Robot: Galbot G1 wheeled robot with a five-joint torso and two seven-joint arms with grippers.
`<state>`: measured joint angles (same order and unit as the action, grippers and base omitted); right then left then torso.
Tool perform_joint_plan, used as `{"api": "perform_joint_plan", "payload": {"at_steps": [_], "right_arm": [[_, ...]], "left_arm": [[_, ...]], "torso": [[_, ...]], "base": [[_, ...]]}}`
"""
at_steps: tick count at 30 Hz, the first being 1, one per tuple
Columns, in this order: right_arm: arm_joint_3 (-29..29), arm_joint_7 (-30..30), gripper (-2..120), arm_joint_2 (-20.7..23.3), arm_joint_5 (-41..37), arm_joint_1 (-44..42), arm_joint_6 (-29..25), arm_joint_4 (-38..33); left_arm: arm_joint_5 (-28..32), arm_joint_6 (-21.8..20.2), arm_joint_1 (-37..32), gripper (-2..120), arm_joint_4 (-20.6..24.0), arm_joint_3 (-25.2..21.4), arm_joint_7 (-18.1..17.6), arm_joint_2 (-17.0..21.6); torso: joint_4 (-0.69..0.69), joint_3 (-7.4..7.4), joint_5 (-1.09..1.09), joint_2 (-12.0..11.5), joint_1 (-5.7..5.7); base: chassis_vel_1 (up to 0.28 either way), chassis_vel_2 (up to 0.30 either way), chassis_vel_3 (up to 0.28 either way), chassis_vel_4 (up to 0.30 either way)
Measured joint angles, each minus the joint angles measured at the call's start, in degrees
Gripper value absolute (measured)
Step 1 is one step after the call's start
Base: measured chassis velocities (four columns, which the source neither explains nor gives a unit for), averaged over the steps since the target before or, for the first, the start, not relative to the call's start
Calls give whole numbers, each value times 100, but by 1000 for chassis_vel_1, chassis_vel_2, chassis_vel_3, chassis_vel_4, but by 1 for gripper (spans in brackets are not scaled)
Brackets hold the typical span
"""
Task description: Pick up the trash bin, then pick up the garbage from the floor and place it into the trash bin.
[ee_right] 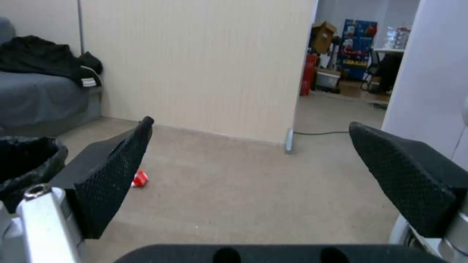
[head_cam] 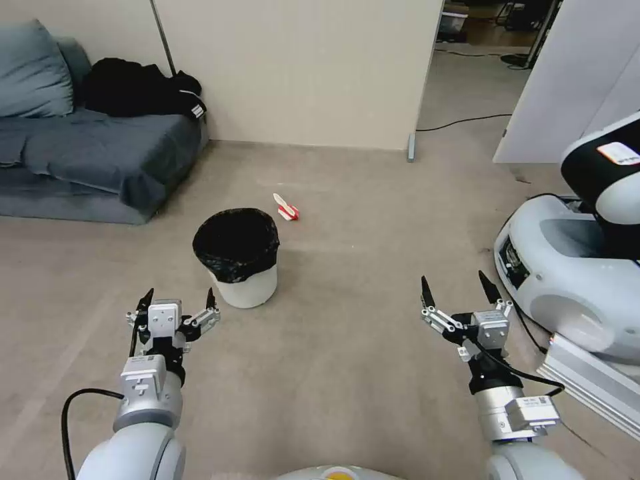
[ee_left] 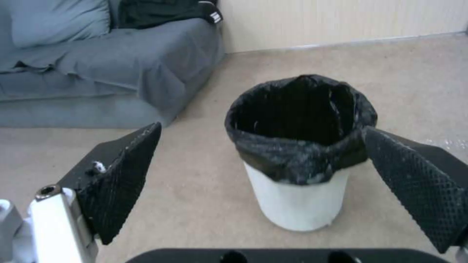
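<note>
The left gripper will pick up the trash bin next, and it should grab the bin by its bag-covered rim, because the bin's round body is too wide for the gripper's fingers.
The trash bin is a small white bucket with a black bag folded over its rim, standing upright on the beige floor. My left gripper hovers open just near-left of it, empty; the bin appears between its spread fingers in the left wrist view, still apart. A red-and-white packet of garbage lies on the floor just beyond the bin. My right gripper is open and empty, off to the bin's right. In the right wrist view the packet peeks past one finger, beside the bin's bag.
A grey sofa with a black garment stands at the far left. Another white robot's base sits close on the right. A wall panel stands behind, with a doorway and a cable on the floor at its right.
</note>
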<state>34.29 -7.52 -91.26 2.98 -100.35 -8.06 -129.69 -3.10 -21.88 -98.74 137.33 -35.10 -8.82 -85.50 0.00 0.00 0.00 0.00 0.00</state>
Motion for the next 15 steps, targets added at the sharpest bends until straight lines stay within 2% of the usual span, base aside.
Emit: {"api": "perform_joint_plan", "payload": {"at_steps": [15], "right_arm": [[0, -17, 98, 2, 0, 7, -6, 39]], "left_arm": [[-10, 1, 29, 100, -28, 1, -1, -8]], "torso": [[0, 0, 1, 0, 0]], "base": [[-163, 163, 164, -160]]}}
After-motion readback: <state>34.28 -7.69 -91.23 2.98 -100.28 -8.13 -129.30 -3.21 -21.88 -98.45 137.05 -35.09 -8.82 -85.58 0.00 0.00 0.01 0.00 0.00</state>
